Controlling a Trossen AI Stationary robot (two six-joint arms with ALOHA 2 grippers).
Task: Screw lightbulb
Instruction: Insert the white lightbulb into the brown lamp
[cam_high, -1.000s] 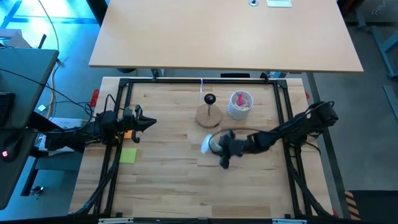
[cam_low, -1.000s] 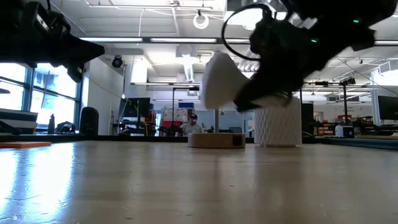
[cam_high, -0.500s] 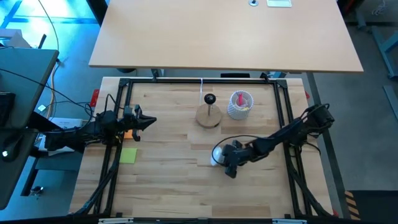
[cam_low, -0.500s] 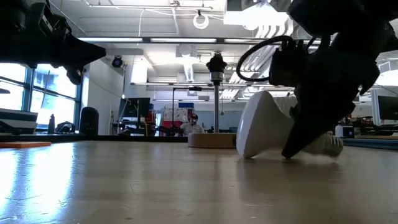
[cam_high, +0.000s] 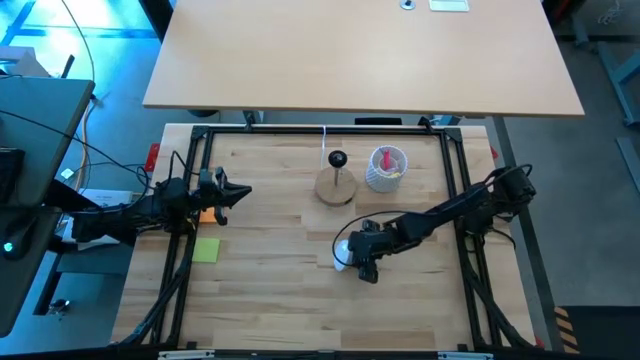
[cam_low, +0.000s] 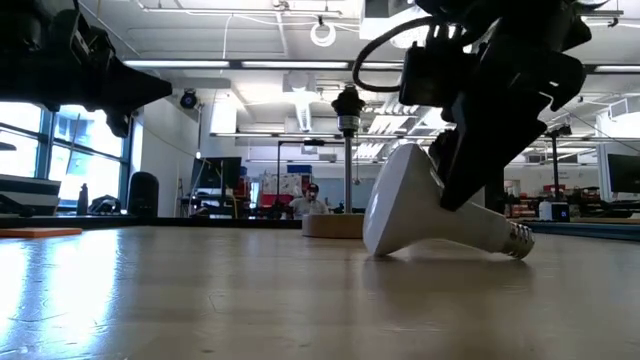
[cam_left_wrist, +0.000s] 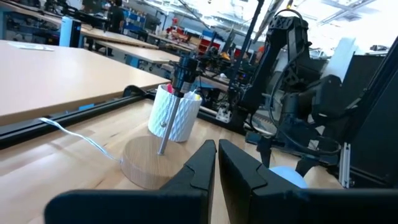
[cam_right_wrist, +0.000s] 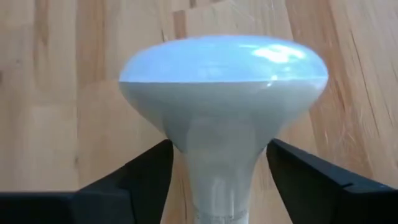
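My right gripper grabs the lightbulb by its neck (cam_right_wrist: 220, 155) next, to screw it into the black socket.
The white lightbulb (cam_low: 420, 215) lies on its side on the wooden table. Its wide head (cam_high: 343, 254) points toward the table's left and its silvery screw base (cam_low: 516, 243) toward the right. My right gripper (cam_high: 356, 258) is open right above it. Its fingers (cam_right_wrist: 146, 177) stand on either side of the bulb's neck (cam_right_wrist: 217, 168), with a narrow gap on each side. The wooden disc with the black socket stem (cam_high: 337, 180) stands farther back. My left gripper (cam_high: 245, 192) is shut and empty, hovering at the table's left; it also shows in the left wrist view (cam_left_wrist: 216, 144).
A white ribbed cup holding a red item (cam_high: 387, 168) stands right of the wooden disc. A yellow-green note (cam_high: 206, 250) lies near the left edge. A black frame (cam_high: 200, 135) runs around the table. A white cord (cam_high: 326, 140) runs from the disc toward the far edge.
My right gripper has gone down and toward the table's near edge with the bulb. The bulb was held clear of the table, on its side, its head pointing left and slightly up. It now lies on its side on the table, its screw base pointing right.
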